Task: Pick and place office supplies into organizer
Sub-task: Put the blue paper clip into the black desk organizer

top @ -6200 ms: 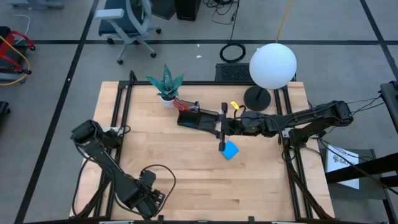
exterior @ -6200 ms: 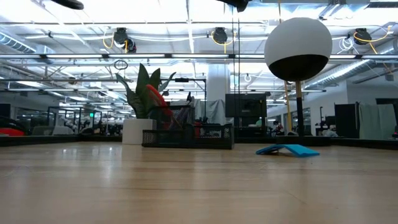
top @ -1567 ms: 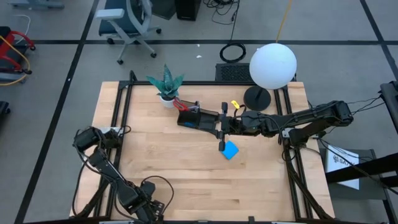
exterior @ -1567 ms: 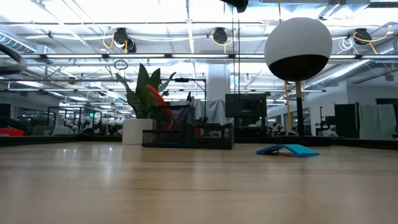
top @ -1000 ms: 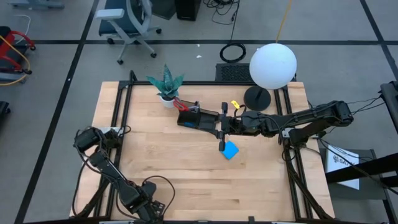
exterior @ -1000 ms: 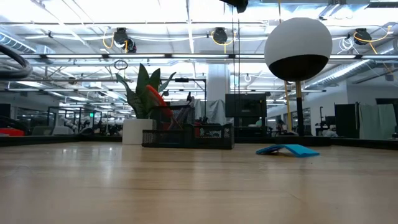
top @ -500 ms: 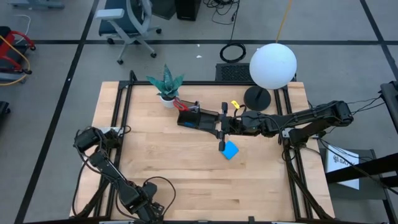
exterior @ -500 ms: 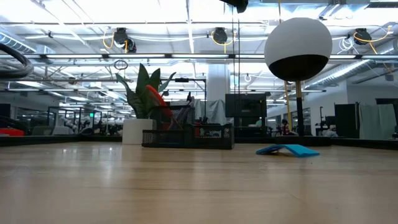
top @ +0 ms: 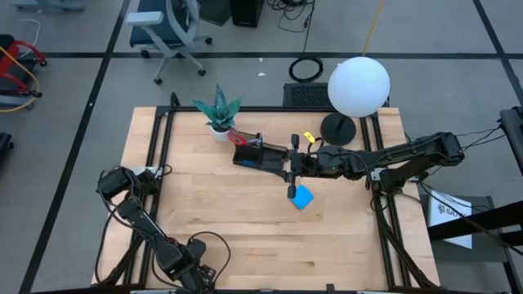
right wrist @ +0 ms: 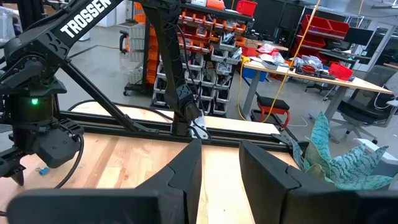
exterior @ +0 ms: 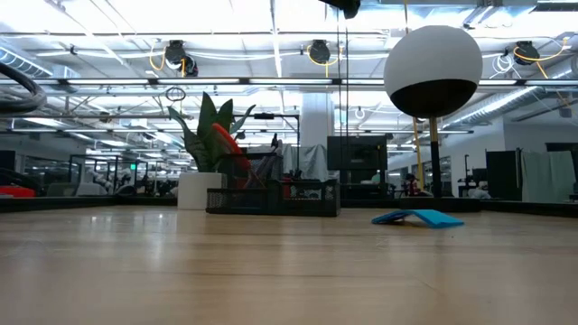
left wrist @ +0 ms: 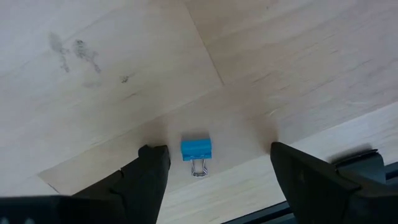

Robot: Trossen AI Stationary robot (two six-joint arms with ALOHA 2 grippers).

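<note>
The tiny binder clip needs to go into the black organizer, so my left gripper will next grab it by its blue body (left wrist: pixel 196 149).
A tiny blue binder clip (left wrist: pixel 196 149) lies flat on the wood near the table's near-left corner. My left gripper (left wrist: pixel 214 165) hovers over it, open, one finger on either side and apart from it. The bright blue notepad (top: pixel 303 197) lies mid-table, slightly arched in the low view (exterior: pixel 417 218). The black organizer (top: pixel 260 155) stands toward the far edge, with red scissors handles (top: pixel 237 137) sticking up from it. My right gripper (top: pixel 290 169) hangs high between organizer and notepad, fingers a little apart (right wrist: pixel 221 163), holding nothing.
A green potted plant (top: pixel 217 110) stands on the table just beyond the organizer's left end. The white globe lamp (top: pixel 358 86) and its round black base (top: pixel 337 128) sit at the far right. Bare wood stretches across the table's left and near parts (top: pixel 237 229).
</note>
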